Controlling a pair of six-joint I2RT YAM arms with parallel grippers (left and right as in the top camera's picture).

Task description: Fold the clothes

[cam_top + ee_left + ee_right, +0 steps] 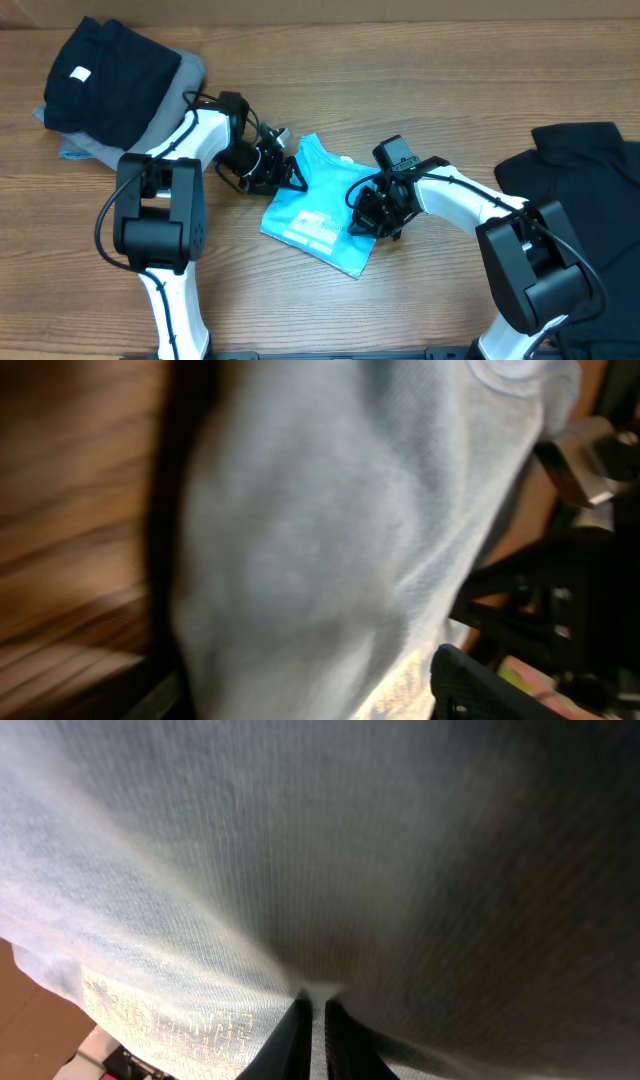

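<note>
My left gripper grabs the T-shirt (315, 205) by its edge facing the black and grey garments next, to stack it folded there.
The clothes in play are a light blue T-shirt (315, 205), lying partly folded at the table's middle with pale lettering near its front edge. My left gripper (287, 172) sits at the shirt's left edge. In the left wrist view its dark fingers (480, 685) stand wide apart, with the blue fabric (330, 540) draped between them. My right gripper (372, 215) is at the shirt's right edge. The right wrist view shows it (312, 1005) shut on a pinched fold of the blue fabric (300, 850).
A black garment (110, 75) lies on a grey one (178, 105) at the back left corner. Another black garment (580, 165) is spread at the right edge. Bare wooden table (300, 300) runs along the front.
</note>
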